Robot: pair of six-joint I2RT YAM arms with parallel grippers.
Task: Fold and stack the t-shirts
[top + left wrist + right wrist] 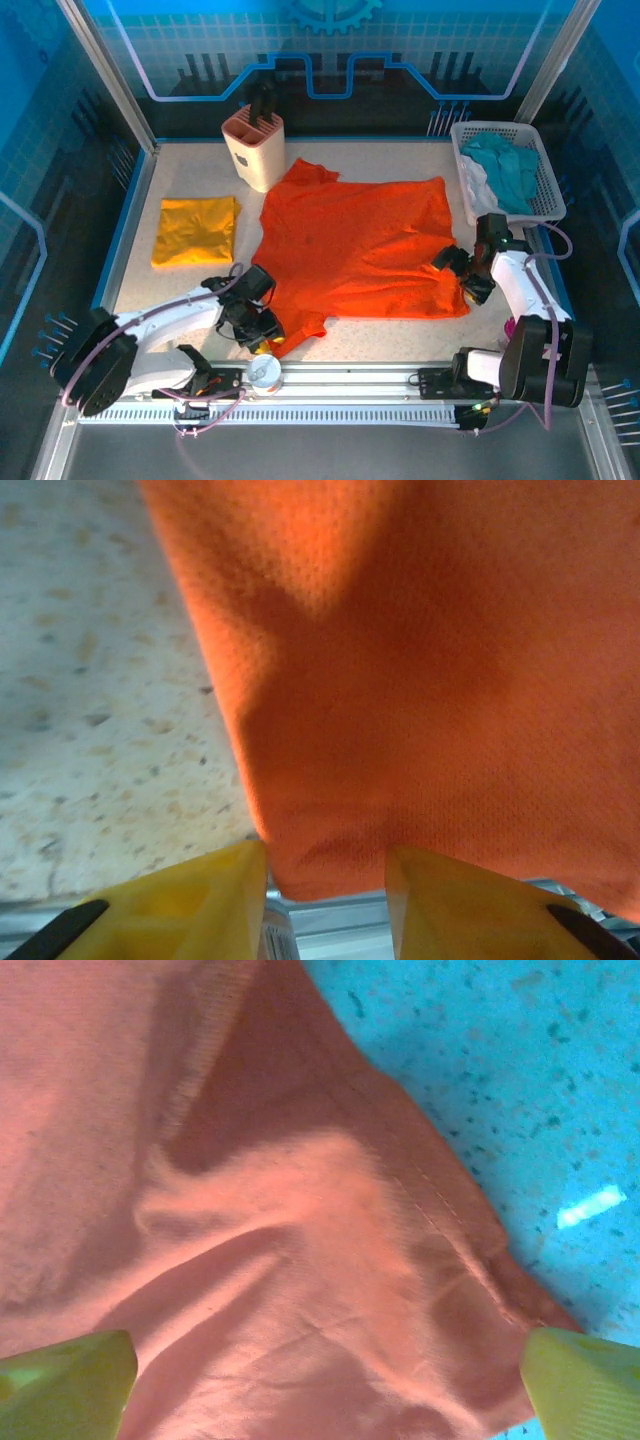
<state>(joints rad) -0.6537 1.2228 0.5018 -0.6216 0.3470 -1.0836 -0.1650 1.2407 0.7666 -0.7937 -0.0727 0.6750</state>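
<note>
My right gripper grabs the orange-red t-shirt's near hem corner (pixel 460 306) (pixel 503 1368) next, to fold it evenly while the left gripper takes the near sleeve.
The orange-red t-shirt (pixel 360 240) lies spread flat across the middle of the table. The mustard-yellow t-shirt (pixel 195 230) lies folded at the left. My left gripper (pixel 262 325) is at the orange shirt's near left sleeve. In the left wrist view that sleeve's corner (pixel 420 680) lies between the yellow fingers (pixel 200 900), and the left gripper (pixel 325 880) is partly open around it. My right gripper (pixel 462 275) hovers over the shirt's near right corner. In the right wrist view it (pixel 330 1390) stands wide open above wrinkled cloth (pixel 280 1240) and a hem.
A white basket (pixel 545 170) at the back right holds teal and white cloths (pixel 500 165). A beige holder (pixel 255 150) stands at the back, touching the shirt's far left sleeve. A small round can (pixel 265 372) sits by the near rail, close to my left gripper.
</note>
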